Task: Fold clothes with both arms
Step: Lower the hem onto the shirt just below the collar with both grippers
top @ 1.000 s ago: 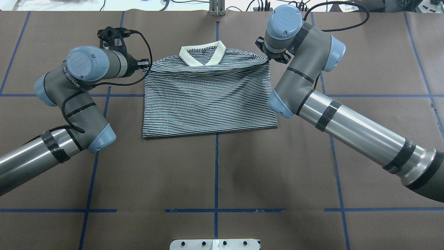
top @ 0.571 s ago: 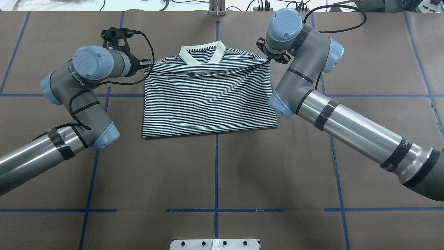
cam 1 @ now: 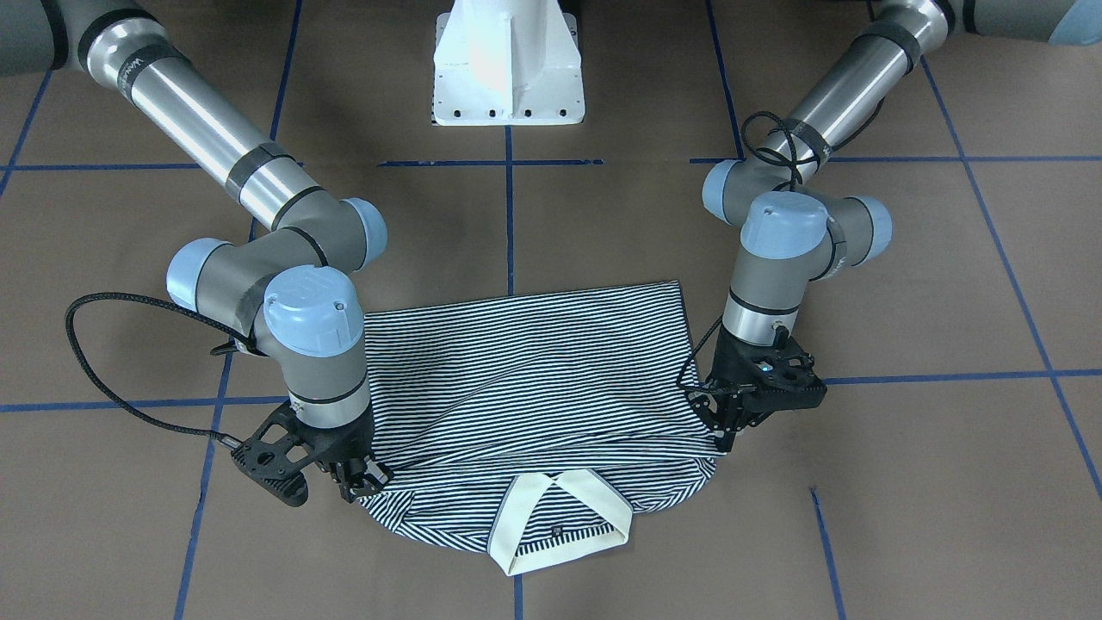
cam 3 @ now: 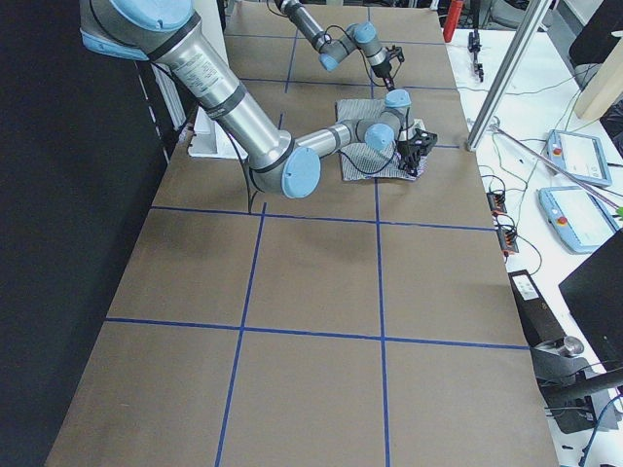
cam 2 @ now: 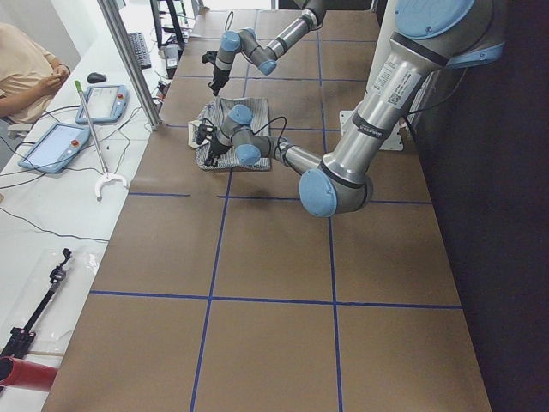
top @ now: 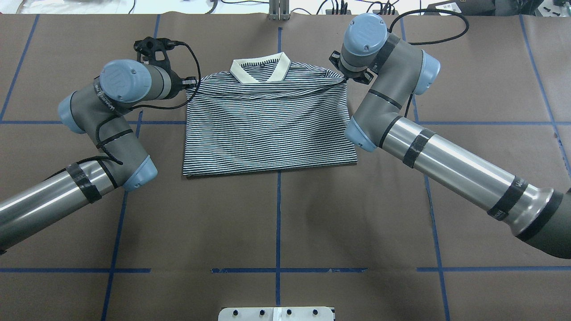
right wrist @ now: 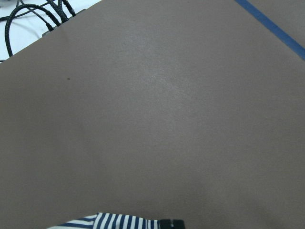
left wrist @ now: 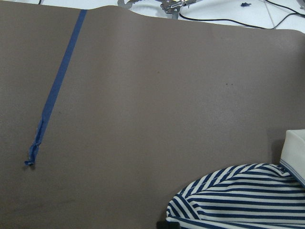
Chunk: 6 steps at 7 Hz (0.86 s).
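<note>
The shirt's folded edge (cam 1: pixel 690 453) lies down on the shirt's striped shoulder (cam 1: pixel 684 477) under my left gripper's fingers, so it is time for that gripper to open now.
The navy-and-white striped polo shirt (top: pixel 267 125) lies flat at the far middle of the table, its lower half folded up toward the cream collar (top: pixel 260 71). My left gripper (top: pixel 191 83) is shut on the folded edge at the shirt's left shoulder, also seen in the front view as the right-hand gripper (cam 1: pixel 721 437). My right gripper (top: pixel 345 76) pinches the same edge at the right shoulder, seen from the front as the left-hand gripper (cam 1: pixel 366 484). The fabric between them sags in a slack crease. Striped cloth (left wrist: pixel 243 200) fills the left wrist view's lower corner; a strip of it (right wrist: pixel 114 222) shows in the right wrist view.
The white pedestal base (cam 1: pixel 508 69) stands on the robot's side of the brown, blue-taped table (top: pixel 276 223). Cables (top: pixel 428 13) run along the far edge. A seated person (cam 2: pixel 26 69) and teach pendants (cam 2: pixel 51 146) are at a side bench beyond the table.
The left arm has shifted a little to the right, its gripper slightly lower. The right arm has barely shifted. Both keep hold of the shirt.
</note>
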Tool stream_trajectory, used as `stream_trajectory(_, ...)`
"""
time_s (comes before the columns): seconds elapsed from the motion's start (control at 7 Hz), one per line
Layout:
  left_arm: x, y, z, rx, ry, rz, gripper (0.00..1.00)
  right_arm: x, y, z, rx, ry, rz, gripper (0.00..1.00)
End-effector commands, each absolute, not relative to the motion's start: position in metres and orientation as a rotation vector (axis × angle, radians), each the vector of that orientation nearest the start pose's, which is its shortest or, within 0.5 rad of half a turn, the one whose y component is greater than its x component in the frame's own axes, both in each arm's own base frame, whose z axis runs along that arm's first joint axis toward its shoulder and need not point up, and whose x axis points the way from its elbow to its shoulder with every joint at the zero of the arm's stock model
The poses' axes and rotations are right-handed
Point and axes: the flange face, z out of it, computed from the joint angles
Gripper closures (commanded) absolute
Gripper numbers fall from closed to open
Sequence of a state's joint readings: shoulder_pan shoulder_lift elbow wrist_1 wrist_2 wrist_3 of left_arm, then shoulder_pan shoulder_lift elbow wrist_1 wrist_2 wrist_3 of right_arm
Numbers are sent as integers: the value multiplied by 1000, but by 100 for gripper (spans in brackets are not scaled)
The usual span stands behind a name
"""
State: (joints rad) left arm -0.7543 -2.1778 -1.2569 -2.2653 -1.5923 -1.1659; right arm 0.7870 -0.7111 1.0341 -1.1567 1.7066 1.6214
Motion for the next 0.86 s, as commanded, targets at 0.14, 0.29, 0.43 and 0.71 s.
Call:
stream_trajectory(0.14,465,-616,371,524,836,-308,100,-508,-680,322,143,-739,750,90)
stream_trajectory(0.29,466,-616,370,524,836,-308,98,-509,-680,323,143,-738,750,90)
stream_trajectory(0.43,466,-617,369,524,837,-308,98,-509,-680,323,143,-737,749,89)
stream_trajectory(0.71,467,-616,369,523,836,-306,73,-510,-680,320,144,-742,748,53)
